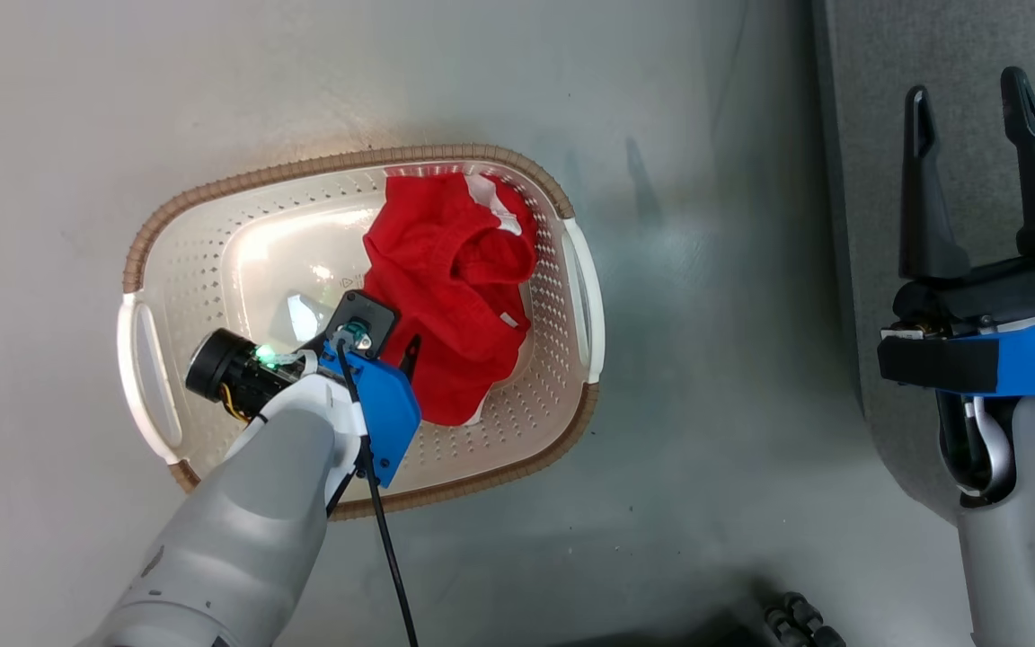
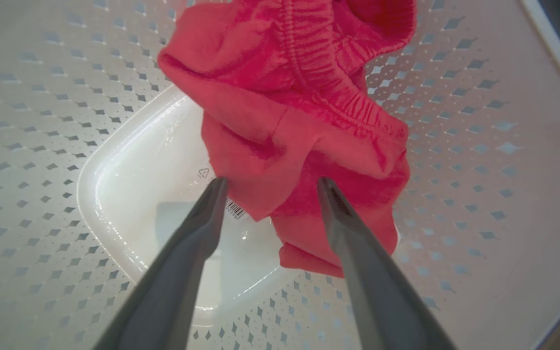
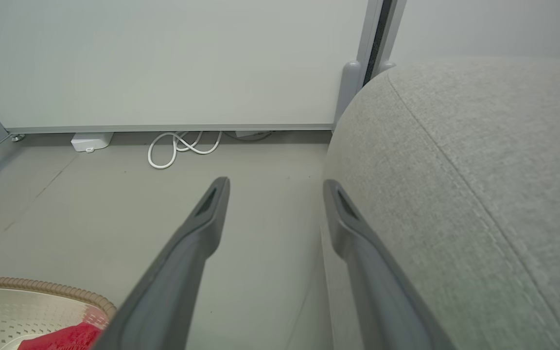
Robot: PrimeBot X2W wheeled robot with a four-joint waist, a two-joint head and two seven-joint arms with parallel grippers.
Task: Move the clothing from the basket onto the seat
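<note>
Next, my left gripper picks up the clothing by its raised lower fold, because the rest lies slack and crumpled in the basket.
The cream basket with a brown rim stands on the floor, left of centre in the head view. Red clothing with white trim lies crumpled in its right half. My left forearm reaches down into the basket. In the left wrist view my left gripper is open, its two fingertips on either side of the lower folds of the clothing, above the basket's base. My right gripper hangs open and empty over the edge of the grey seat.
The right wrist view shows the seat rounding off on the right and grey floor on the left. A looped white cable and a small white box lie by the far wall. A dark ribbed object sits at the head view's bottom.
</note>
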